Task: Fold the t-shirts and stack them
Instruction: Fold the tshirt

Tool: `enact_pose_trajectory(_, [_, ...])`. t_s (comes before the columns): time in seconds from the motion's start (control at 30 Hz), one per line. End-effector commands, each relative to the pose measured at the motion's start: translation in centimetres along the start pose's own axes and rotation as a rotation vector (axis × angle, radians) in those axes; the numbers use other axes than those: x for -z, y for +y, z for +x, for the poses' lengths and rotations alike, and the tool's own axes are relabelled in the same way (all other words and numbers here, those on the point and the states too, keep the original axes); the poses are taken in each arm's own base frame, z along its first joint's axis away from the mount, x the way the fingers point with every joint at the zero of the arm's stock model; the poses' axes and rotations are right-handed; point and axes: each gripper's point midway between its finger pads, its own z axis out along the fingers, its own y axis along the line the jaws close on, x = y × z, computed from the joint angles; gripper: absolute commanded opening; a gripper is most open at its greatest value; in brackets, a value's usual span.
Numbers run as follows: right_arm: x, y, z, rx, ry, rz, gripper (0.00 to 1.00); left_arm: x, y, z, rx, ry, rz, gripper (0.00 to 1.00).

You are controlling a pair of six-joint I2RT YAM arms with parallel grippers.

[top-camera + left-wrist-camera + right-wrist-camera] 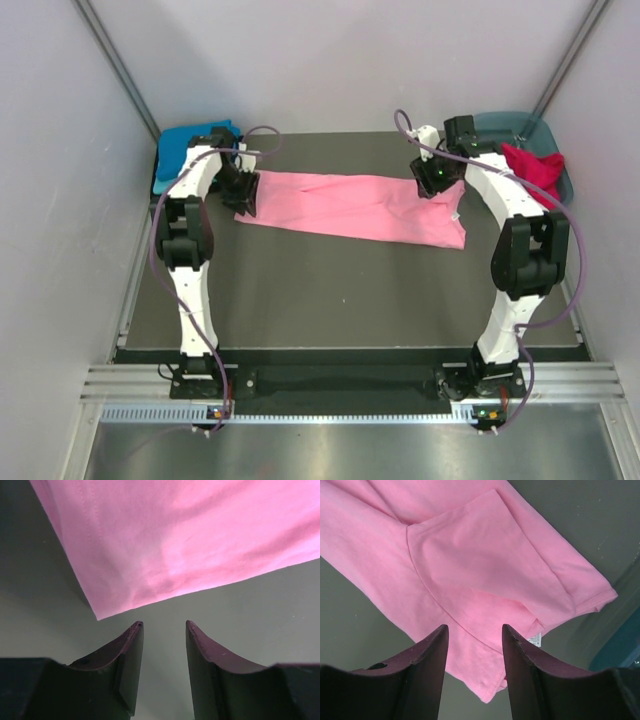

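Observation:
My left gripper is to take hold next of the light pink t-shirt (355, 205) by its stitched end corner (240, 217). Then I can swing the t-shirt around to fold it.
A light pink t-shirt (355, 205) lies flat as a long folded strip across the back of the dark table (340, 290). My left gripper (246, 203) is open and empty at its left end; in the left wrist view the pink corner (165, 555) lies just past the gripper (163, 625). My right gripper (432, 182) is open and empty over the right end, above the sleeve fold (485, 575); the right wrist view shows the gripper (474, 628) over it. A crimson red t-shirt (533, 168) hangs on the tub. Folded bright blue and turquoise t-shirts (183, 152) sit at back left. No black shirt shows.
A blue-grey plastic tub (520, 133) stands at the back right corner, its edge also in the right wrist view (622, 652). White walls enclose the table on the left, back and right. A small white care label (535, 640) shows at the pink shirt's edge.

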Motion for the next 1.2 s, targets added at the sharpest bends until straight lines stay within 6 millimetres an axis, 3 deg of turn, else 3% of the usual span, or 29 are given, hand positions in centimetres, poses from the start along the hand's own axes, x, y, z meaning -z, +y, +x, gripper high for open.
enact_pose_trajectory(0.0, [1.7,0.6,-1.9,0.02,-0.064,-0.011,0.47,0.9,0.2,-0.1,0.036,-0.011,-0.019,0.45])
enact_pose_trajectory(0.13, [1.6,0.4,-2.3,0.025,-0.07,-0.013,0.47,1.2,2.6,-0.1,0.073,-0.027,-0.057,0.45])
enact_pose_trajectory(0.4, [1.2,0.7,-2.1,0.021,-0.064,-0.029,0.48,-0.2,4.4,-0.1,0.091,-0.008,-0.087,0.45])
enact_pose_trajectory(0.7, [0.8,0.8,-1.8,0.02,-0.054,-0.034,0.47,-2.3,4.4,-0.1,0.097,0.018,-0.041,0.44])
enact_pose_trajectory(0.8, [0.5,0.7,-1.7,0.019,-0.047,-0.034,0.47,-2.8,4.1,0.4,0.099,0.037,-0.02,0.34])
enact_pose_trajectory(0.83, [0.3,0.7,-1.7,0.021,-0.046,-0.035,0.47,-2.8,4.1,0.6,0.097,0.041,-0.013,0.21])
enact_pose_trajectory(0.93, [0.0,0.3,-1.7,0.021,-0.039,-0.024,0.48,-2.5,3.8,1.1,0.1,0.051,-0.01,0.02])
enact_pose_trajectory(1.07, [-0.2,-0.6,-1.6,0.022,-0.034,0.006,0.47,-0.3,2.8,2.6,0.108,0.06,0.007,0.0])
enact_pose_trajectory(1.17, [-0.6,-2.0,-1.5,-0.003,-0.033,0.051,0.47,2.1,0.9,5.3,0.115,0.079,0.048,0.0])
